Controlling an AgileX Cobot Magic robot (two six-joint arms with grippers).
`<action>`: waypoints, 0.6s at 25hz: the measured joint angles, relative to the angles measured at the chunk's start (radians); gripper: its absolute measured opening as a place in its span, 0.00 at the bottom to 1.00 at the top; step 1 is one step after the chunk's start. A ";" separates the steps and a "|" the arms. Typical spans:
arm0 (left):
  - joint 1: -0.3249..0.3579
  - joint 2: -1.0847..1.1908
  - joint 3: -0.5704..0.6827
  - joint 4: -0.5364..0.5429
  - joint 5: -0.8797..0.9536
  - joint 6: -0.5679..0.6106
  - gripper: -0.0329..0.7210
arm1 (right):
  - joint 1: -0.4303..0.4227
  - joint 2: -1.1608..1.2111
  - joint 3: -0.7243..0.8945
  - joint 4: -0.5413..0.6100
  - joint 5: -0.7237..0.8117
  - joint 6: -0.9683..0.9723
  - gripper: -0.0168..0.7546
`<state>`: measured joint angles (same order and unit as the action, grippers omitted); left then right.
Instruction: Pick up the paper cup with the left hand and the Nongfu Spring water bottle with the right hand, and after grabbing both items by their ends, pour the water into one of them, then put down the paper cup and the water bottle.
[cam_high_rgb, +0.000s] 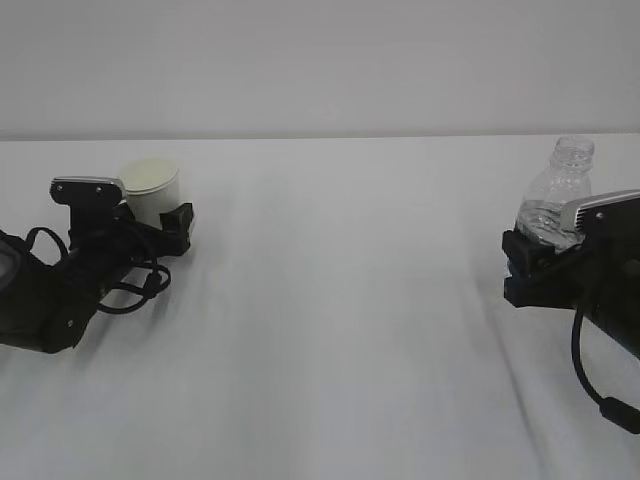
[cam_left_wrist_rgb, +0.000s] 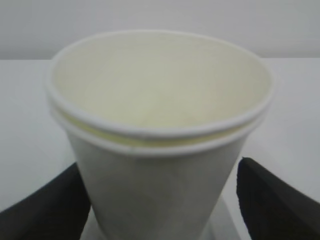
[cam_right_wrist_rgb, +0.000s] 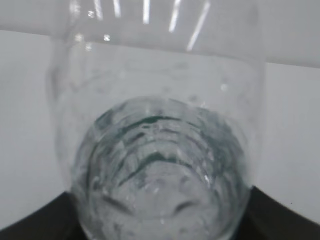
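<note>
The paper cup flares out to a wide rolled rim (cam_high_rgb: 151, 186). My left gripper should next grab the cup around its narrower lower side (cam_high_rgb: 150, 210), where the gripper's fingers fit.
The paper cup (cam_high_rgb: 152, 190) stands upright on the white table at the left, off-white with a cream inside and a double rolled rim (cam_left_wrist_rgb: 160, 132). My left gripper (cam_high_rgb: 155, 218) lies low around its lower part and is open. In the left wrist view the left finger (cam_left_wrist_rgb: 45, 210) sits close against the cup wall, and a gap separates the right finger (cam_left_wrist_rgb: 275, 200) from it. At the far right, my right gripper (cam_high_rgb: 540, 252) is shut on the lower part of the uncapped clear water bottle (cam_high_rgb: 558, 190), whose ribbed body (cam_right_wrist_rgb: 160, 155) fills the right wrist view. I cannot tell the water level.
A white cloth-covered table (cam_high_rgb: 340, 330) runs between the two arms, against a plain pale wall. The left arm's cables (cam_high_rgb: 135, 285) loop on the cloth beside it. A black cable (cam_high_rgb: 590, 385) hangs from the right arm at the right edge.
</note>
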<state>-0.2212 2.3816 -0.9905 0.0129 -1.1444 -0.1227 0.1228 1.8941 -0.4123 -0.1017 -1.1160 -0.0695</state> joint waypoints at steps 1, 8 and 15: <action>0.000 0.000 -0.001 0.000 0.000 0.000 0.91 | 0.000 0.000 0.000 0.000 0.000 0.000 0.56; 0.000 0.012 -0.024 -0.004 0.000 0.000 0.90 | 0.000 0.000 0.000 0.000 0.000 0.000 0.56; 0.000 0.031 -0.060 -0.004 0.000 0.000 0.87 | 0.000 0.000 0.000 0.000 0.000 0.000 0.56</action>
<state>-0.2212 2.4123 -1.0503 0.0092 -1.1444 -0.1227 0.1228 1.8941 -0.4123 -0.1017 -1.1160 -0.0695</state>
